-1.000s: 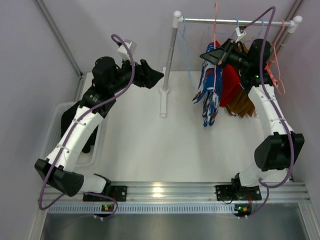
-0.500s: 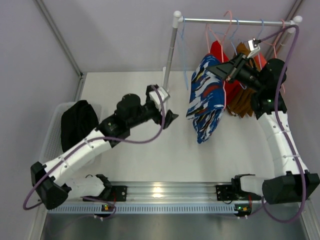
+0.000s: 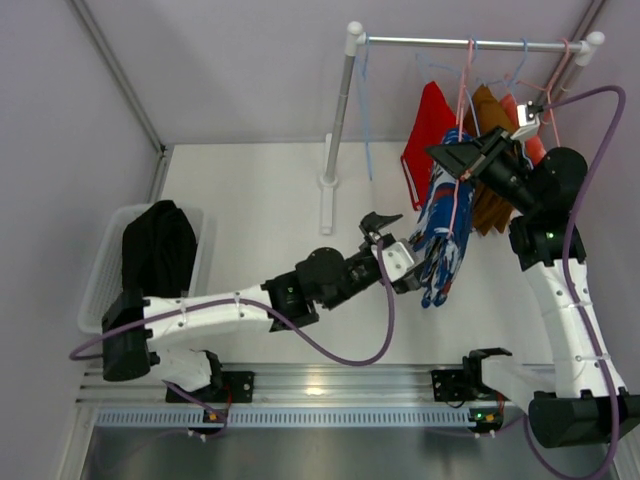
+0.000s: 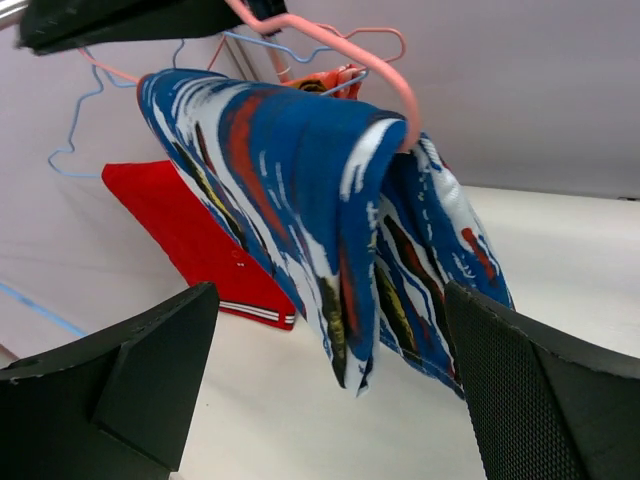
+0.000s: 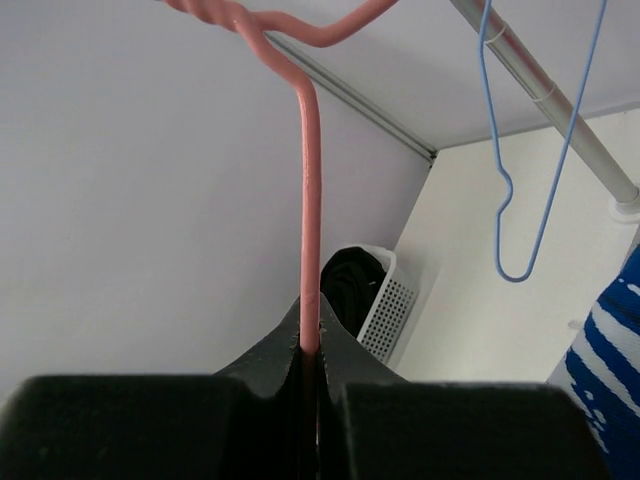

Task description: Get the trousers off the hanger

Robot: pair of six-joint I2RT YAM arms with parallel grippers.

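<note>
The blue patterned trousers need to come off the hanger, so my left gripper will next grab them by the near hanging edge [image 3: 427, 254] [image 4: 346, 322] and leave the pink wire free.
My right gripper [image 3: 462, 160] is shut on the wire of a pink hanger [image 5: 308, 200] and holds it out in front of the rack. The blue patterned trousers [image 3: 440, 245] hang folded over that hanger [image 4: 340, 40]. My left gripper [image 3: 398, 255] is open, right beside the lower part of the patterned trousers [image 4: 340, 230]; the cloth hangs ahead between its fingers [image 4: 130, 390], ungripped. Red trousers [image 3: 428, 130], brown trousers [image 3: 490, 205] and orange-red trousers [image 3: 512, 108] hang on the rack. Black trousers [image 3: 157, 250] lie in the basket.
The white basket [image 3: 105, 280] stands at the table's left edge. The rack's rail [image 3: 460, 43] runs across the back right, with its post and base [image 3: 328, 190] mid-table. An empty blue hanger [image 5: 540, 150] hangs on the rail.
My left arm has swung from the basket side across to the patterned trousers. My right gripper has carried the pink hanger with the trousers forward from the rail.
</note>
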